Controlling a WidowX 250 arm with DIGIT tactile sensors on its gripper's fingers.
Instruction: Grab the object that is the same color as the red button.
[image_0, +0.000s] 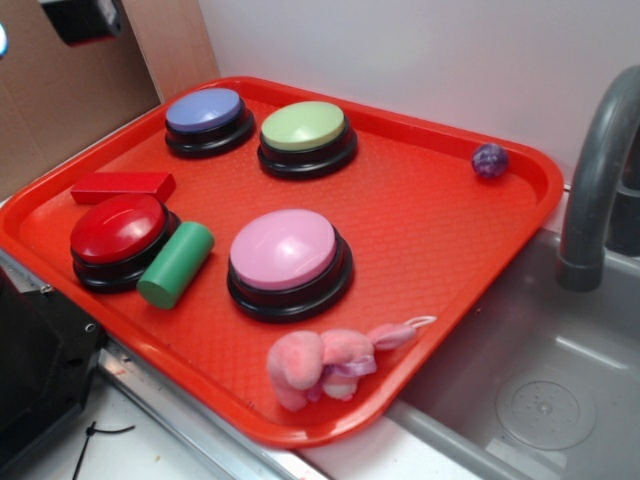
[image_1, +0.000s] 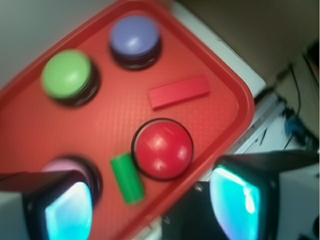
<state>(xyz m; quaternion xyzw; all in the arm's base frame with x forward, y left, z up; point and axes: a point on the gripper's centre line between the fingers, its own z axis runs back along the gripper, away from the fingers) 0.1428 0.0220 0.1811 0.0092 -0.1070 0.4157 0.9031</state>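
Note:
I will next grab the red block (image_0: 122, 186) by its long sides, because it is narrow across but too long from end to end for my fingers.
A small flat red block (image_0: 122, 186) lies on the red tray (image_0: 430, 240) at its left edge, just behind the red button (image_0: 118, 232). In the wrist view the red block (image_1: 179, 92) lies above the red button (image_1: 163, 148). My gripper (image_1: 152, 202) is open and empty, high above the tray's near-left edge, with its two fingers wide apart at the bottom of the wrist view. Only a dark part of the arm shows at the top left of the exterior view.
A green cylinder (image_0: 176, 264) lies against the red button. Pink (image_0: 288, 258), green (image_0: 305, 135) and blue (image_0: 207, 117) buttons stand on the tray. A pink plush toy (image_0: 330, 362) lies at the front edge, a purple ball (image_0: 489, 160) at the back right. A sink (image_0: 540, 390) and faucet (image_0: 595, 190) are at the right.

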